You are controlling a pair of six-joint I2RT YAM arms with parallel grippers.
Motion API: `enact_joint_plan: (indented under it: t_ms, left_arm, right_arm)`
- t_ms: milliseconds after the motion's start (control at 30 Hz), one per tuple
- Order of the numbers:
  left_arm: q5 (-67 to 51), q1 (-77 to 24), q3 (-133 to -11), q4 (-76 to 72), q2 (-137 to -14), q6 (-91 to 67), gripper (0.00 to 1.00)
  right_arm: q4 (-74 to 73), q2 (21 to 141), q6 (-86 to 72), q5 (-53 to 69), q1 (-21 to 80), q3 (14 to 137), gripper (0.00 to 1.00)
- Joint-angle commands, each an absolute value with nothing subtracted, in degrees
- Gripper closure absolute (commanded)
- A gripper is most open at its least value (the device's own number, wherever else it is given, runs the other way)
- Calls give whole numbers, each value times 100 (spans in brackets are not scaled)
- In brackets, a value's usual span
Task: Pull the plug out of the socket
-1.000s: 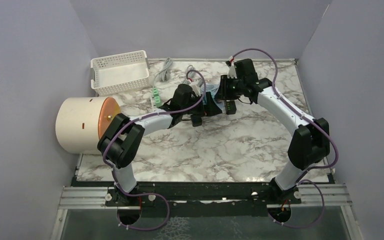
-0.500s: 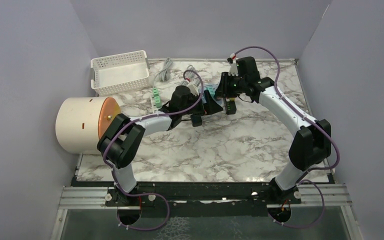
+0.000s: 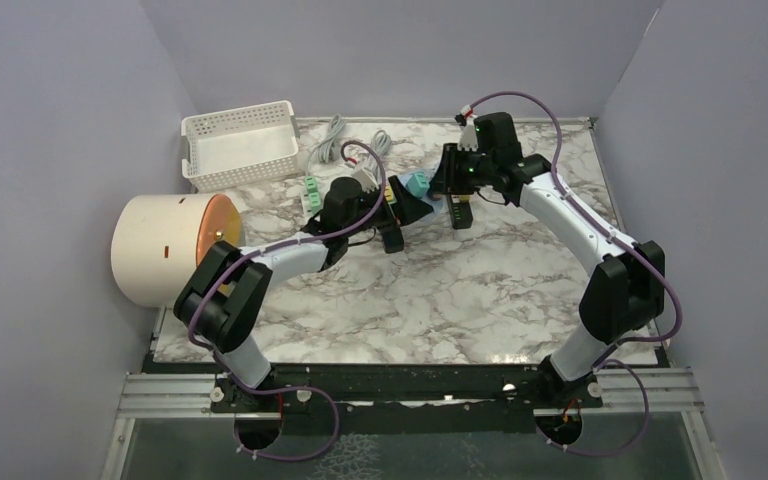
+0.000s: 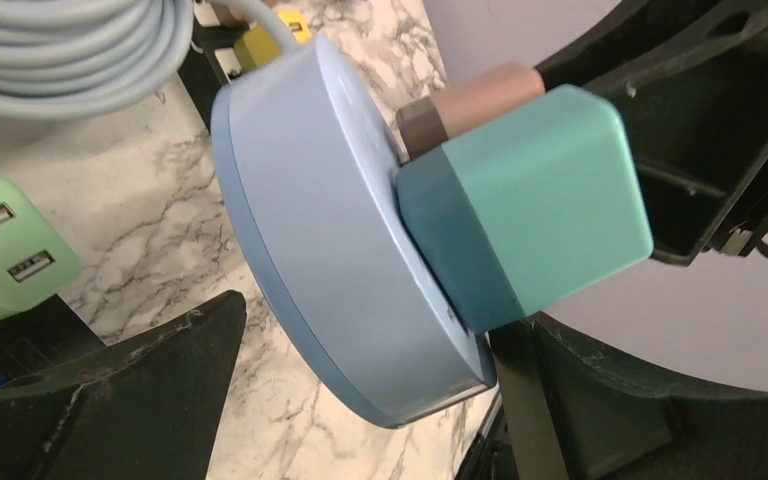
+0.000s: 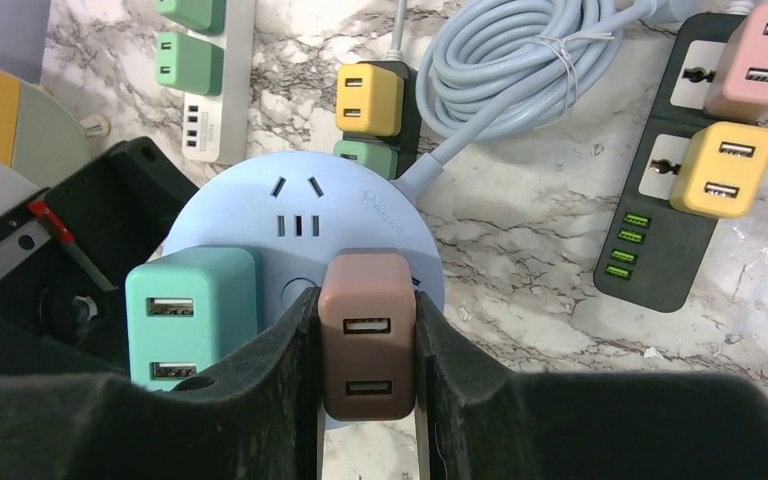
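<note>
I should next grab the round light-blue socket (image 4: 330, 250) by its edge (image 4: 400, 362) with my left gripper. That leaves the plugs for my right gripper to pull off.
A round light-blue socket (image 5: 290, 200) carries a brown plug (image 5: 366, 350) and a teal plug (image 5: 192, 310). My right gripper (image 5: 367, 310) is shut on the brown plug, one finger on each side of it. In the left wrist view the socket (image 4: 330, 250) is tilted up off the marble, with the teal plug (image 4: 530, 210) and the brown plug (image 4: 470, 100) still seated in its face. My left gripper (image 4: 375, 330) is open around the socket's edge, with a gap at its left finger (image 4: 110, 400). From above, both grippers meet near the teal plug (image 3: 417, 184).
A black power strip (image 5: 660, 250) with pink and yellow plugs lies to the right. A coiled blue cable (image 5: 520, 70), a white strip (image 5: 222, 100) with green plugs, a white basket (image 3: 240, 145) and a large cylinder (image 3: 165, 250) stand around.
My left arm has drawn back to the left. The socket with the teal plug has tipped up and now shows more clearly. The right gripper keeps its hold on the brown plug.
</note>
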State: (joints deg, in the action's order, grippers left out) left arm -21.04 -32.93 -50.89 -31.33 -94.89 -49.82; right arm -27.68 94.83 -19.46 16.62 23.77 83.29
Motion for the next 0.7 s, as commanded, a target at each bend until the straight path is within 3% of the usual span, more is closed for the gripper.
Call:
enact_joint_plan:
  t_ms: [0,133,233,300,333,367,667]
  left_arm:
    - [-1754,-3221,-5047,-3596,-9330,-5160,8]
    - [-1767,-3224,-5104,-3764,-9490,-5320,12]
    - [-1668,-3218,-5130,-3788,-9580,-5426,32]
    - [-1580,-3198,-5127,-3792,-9625,-5490,59]
    - [-1525,-3187,-5129,-3795,-9638,-5524,91]
    - [-1479,-3164,-5113,-3793,-9651,-5584,100]
    - [-1137,-3043,-5228,-3462,-9704,-5645,100]
  right_arm:
    - [-2146,9095,-1929,2115,2347,8437,99]
    - [-2159,9118,-1935,2217,2347,8472,99]
    - [-2179,9110,-1916,2226,2347,8465,99]
    - [-2172,9097,-1908,2255,2347,8464,99]
    - [-2179,9089,-1903,2273,2347,8474,99]
    - [-2199,9079,-1892,2284,2347,8473,99]
    - [-2436,8693,-1677,2164,2290,8612,99]
